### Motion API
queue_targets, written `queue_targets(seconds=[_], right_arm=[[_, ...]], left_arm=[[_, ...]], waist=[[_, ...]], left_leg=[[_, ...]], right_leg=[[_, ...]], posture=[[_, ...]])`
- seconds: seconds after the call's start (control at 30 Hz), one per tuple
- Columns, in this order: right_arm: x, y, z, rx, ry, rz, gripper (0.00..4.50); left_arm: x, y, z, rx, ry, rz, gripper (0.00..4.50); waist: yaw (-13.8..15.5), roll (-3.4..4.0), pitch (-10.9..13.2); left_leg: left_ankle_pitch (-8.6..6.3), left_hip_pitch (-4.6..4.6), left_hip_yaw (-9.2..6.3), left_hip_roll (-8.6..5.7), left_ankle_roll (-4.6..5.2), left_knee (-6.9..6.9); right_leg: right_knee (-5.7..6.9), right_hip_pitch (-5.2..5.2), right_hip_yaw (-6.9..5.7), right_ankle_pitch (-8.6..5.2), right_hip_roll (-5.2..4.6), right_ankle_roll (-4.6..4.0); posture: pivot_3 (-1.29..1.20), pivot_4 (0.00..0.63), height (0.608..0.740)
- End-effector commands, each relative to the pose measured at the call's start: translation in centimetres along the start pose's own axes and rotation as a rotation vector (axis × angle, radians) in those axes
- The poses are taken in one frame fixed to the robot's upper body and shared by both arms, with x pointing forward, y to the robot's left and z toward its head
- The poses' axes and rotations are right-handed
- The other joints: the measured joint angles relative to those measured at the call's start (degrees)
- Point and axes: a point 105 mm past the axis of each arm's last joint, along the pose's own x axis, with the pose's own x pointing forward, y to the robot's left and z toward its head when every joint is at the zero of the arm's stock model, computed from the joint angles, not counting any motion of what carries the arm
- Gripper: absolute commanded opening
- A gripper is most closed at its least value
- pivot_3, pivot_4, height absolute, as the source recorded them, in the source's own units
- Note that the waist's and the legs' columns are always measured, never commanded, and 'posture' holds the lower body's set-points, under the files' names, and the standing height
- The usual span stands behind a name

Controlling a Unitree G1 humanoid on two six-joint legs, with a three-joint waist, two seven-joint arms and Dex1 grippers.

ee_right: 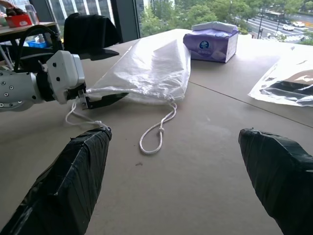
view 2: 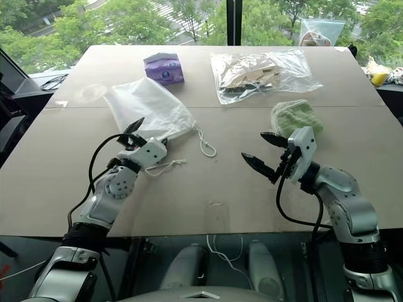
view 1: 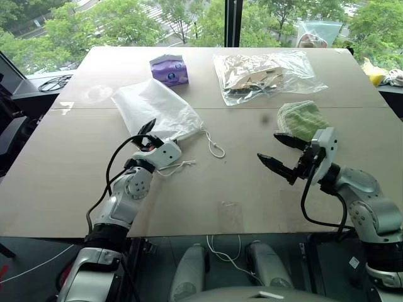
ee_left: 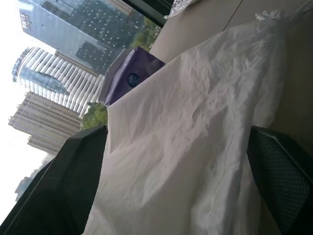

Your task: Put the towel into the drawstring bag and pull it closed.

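My left gripper should close on the white drawstring bag (view 1: 157, 108) now. Its fingers are on both sides of the bag's near rim (view 1: 189, 133), with one finger tucked behind the bag's cloth.
The white drawstring bag (view 1: 157, 108) lies flat on the table's left half, its mouth toward me. Its cords (view 1: 214, 146) trail onto the tabletop. My left gripper (view 1: 148, 137) stands open at the bag's mouth end. In the left wrist view the bag's fabric (ee_left: 195, 147) lies between the two black fingers (ee_left: 73, 186). The light-green towel (view 1: 301, 119) lies folded on the right half. My right gripper (view 1: 269, 146) hangs open and empty just in front of the towel, pointing toward the bag. The right wrist view also shows the left gripper (ee_right: 100, 100) by the bag (ee_right: 151, 68).
A purple tissue pack (view 1: 169, 69) sits behind the bag. A clear plastic bag of beige items (view 1: 264, 74) lies behind the towel. Another clear bag (view 1: 318, 31) stands at the far edge, and a yellow object (view 1: 374, 72) lies past the table's right corner.
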Motion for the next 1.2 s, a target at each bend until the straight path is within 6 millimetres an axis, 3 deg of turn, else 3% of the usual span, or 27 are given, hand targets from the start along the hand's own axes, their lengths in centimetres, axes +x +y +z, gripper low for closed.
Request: queue_targets(seconds=[0.03,0.17,0.27,0.53,0.57,0.73,0.93,1.1,1.13,1.17,1.2], right_arm=[[0.0,0.5,1.3,-0.044,-0.045,0.013,4.50],[0.0,0.5,1.3,-0.045,-0.044,0.011,4.50],[0.0,0.5,1.3,-0.044,-0.044,0.012,4.50],[0.1,0.5,1.3,-0.041,-0.043,0.015,4.50],[0.1,0.5,1.3,-0.041,-0.043,0.015,4.50],[0.2,0.6,1.3,-0.043,-0.044,0.015,4.50],[0.3,0.6,1.4,-0.044,-0.048,0.018,4.50],[0.3,0.6,1.8,-0.053,-0.060,0.016,4.50],[0.4,0.6,1.9,-0.054,-0.061,0.015,4.50],[0.5,0.6,1.9,-0.054,-0.063,0.015,4.50],[0.5,0.6,1.9,-0.054,-0.063,0.016,4.50]], left_arm=[[0.3,1.2,0.0,0.016,-0.004,0.029,4.47],[0.4,1.6,-0.4,0.014,0.006,0.032,4.47],[0.5,1.6,-0.5,-0.006,0.010,0.015,3.70],[0.3,1.3,-0.7,-0.035,0.029,-0.019,0.17],[0.3,1.3,-0.7,-0.037,0.031,-0.020,0.04],[0.6,2.1,-0.2,0.003,0.002,-0.008,0.04],[1.9,5.5,2.6,0.072,-0.108,0.049,0.04],[3.3,12.1,6.7,0.139,-0.209,0.199,0.04],[3.4,12.4,6.8,0.132,-0.205,0.210,0.04],[3.7,10.7,6.0,0.106,-0.167,0.137,0.04],[3.9,6.7,4.4,0.085,-0.093,-0.039,0.04]], waist=[[0.0,0.00,0.0],[0.0,0.00,0.0],[0.0,0.00,0.0],[0.0,0.01,0.0],[0.0,0.02,0.0],[0.1,0.02,0.0],[0.1,0.01,0.0],[0.1,-0.01,0.0],[0.1,-0.01,0.0],[0.0,0.01,0.0],[-0.2,0.13,-0.1]], left_leg=[[0.00,0.00,0.00,0.00,0.00,0.00],[0.00,0.00,0.00,0.00,0.00,0.00],[0.00,0.00,0.00,0.00,0.00,0.00],[0.00,0.01,0.00,0.00,0.00,0.00],[0.00,0.02,0.00,0.00,0.00,0.00],[0.00,0.03,0.00,-0.01,0.00,0.01],[0.00,0.01,-0.02,-0.01,0.00,0.01],[0.00,-0.03,-0.03,-0.02,0.00,0.01],[0.00,-0.04,-0.04,-0.02,0.00,0.01],[0.00,-0.03,-0.03,-0.03,0.00,0.01],[0.00,-0.02,-0.02,-0.04,0.00,0.01]], right_leg=[[0.00,0.00,0.00,0.00,0.00,0.00],[0.00,0.00,0.00,0.00,0.00,0.00],[0.00,0.00,0.00,0.00,0.00,0.00],[0.00,0.01,0.00,0.00,0.00,0.00],[0.01,0.01,0.00,0.00,0.00,0.00],[0.01,0.03,0.00,0.00,-0.01,0.00],[0.01,0.03,-0.01,0.00,0.00,0.00],[0.01,0.01,-0.01,0.00,0.00,0.00],[0.01,0.01,-0.02,0.00,0.00,0.00],[0.00,0.01,-0.01,0.00,0.00,0.00],[0.00,0.01,0.00,0.00,-0.01,0.00]], posture=[[0.00,0.150,0.740],[0.00,0.150,0.740],[0.00,0.150,0.740],[0.00,0.150,0.740],[0.00,0.150,0.740],[0.00,0.150,0.740],[0.00,0.150,0.740],[0.00,0.150,0.740],[0.00,0.150,0.740],[0.00,0.150,0.740],[0.00,0.150,0.740]])
